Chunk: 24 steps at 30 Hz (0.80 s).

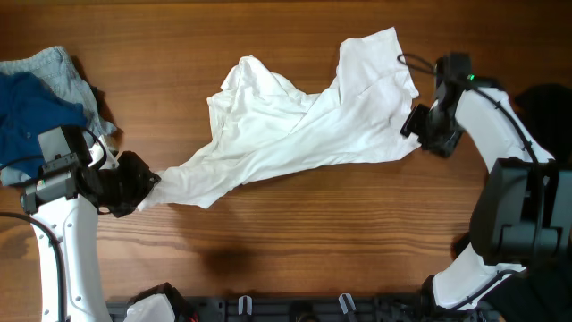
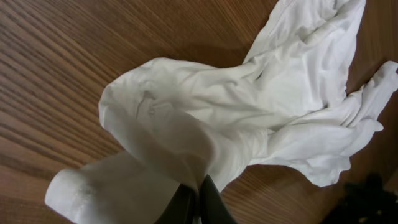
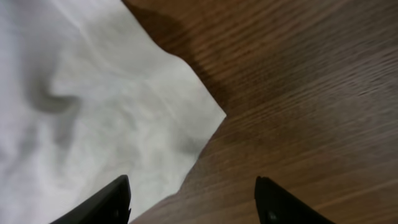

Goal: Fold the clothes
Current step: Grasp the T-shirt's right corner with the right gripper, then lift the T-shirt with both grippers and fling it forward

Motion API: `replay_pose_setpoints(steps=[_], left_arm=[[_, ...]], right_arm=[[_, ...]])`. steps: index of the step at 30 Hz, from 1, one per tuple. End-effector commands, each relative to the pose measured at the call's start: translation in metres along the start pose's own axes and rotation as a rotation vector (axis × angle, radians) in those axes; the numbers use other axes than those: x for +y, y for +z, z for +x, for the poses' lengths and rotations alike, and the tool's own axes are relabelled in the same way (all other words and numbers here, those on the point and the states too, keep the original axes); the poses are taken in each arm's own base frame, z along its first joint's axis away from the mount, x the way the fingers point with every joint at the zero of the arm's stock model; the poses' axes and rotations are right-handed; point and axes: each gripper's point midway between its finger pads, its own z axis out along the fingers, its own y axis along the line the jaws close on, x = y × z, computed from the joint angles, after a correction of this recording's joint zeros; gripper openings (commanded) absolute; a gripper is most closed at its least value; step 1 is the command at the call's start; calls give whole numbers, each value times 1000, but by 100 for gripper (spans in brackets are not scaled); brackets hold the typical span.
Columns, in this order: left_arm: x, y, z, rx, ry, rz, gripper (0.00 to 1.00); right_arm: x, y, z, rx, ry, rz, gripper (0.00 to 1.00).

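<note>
I should next use my right gripper to grab the white shirt (image 1: 295,116) by its hem corner, opposite my left gripper's end. Then the shirt can be spread flat for folding.
A large white shirt (image 1: 295,116) lies crumpled and stretched across the wooden table, from lower left to upper right. My left gripper (image 1: 147,183) is shut on the shirt's lower left end; in the left wrist view the cloth (image 2: 205,124) is pinched between the dark fingertips (image 2: 211,202) of the left gripper (image 2: 199,199). My right gripper (image 1: 416,125) stands open at the shirt's right edge. In the right wrist view a corner of the shirt (image 3: 124,112) lies between and ahead of the spread right gripper (image 3: 193,199), which holds nothing.
A navy garment (image 1: 27,112) and a light grey-blue one (image 1: 63,76) lie piled at the far left, behind my left arm. A black object (image 1: 550,103) sits at the right edge. A dark rail (image 1: 295,309) runs along the table's front edge.
</note>
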Motion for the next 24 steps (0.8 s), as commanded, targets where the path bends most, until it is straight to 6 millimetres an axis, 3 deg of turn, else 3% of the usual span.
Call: replay_pose_setpoints(steps=[1, 4, 7, 10, 12, 13, 16, 21, 23, 24], left_arm=[[-3, -2, -2, -9, 26, 6, 4], [-3, -2, -2, -9, 26, 6, 4], [-3, -2, -2, -9, 26, 6, 4], [-3, -2, -2, -9, 26, 6, 4], [-3, -2, -2, -9, 26, 6, 4], [-3, -2, -2, -9, 26, 6, 4], [-3, -2, -2, -8, 26, 6, 4], [-3, -2, -2, -9, 26, 6, 4], [-3, -2, -2, -9, 27, 7, 4], [-4, -2, -2, -7, 27, 13, 4]], right_arm=[[10, 24, 24, 69, 50, -89, 63], [14, 35, 24, 50, 84, -128, 62], [22, 38, 9, -19, 91, -170, 62], [24, 37, 6, -30, 89, -179, 55], [25, 37, 5, -37, 87, -183, 43], [25, 37, 4, -37, 87, -183, 29], [25, 37, 5, -35, 89, -182, 5], [6, 32, 19, 45, 124, -128, 4], [-4, 14, 12, 40, 128, -129, 4], [-8, -6, 2, 12, 104, -139, 4]])
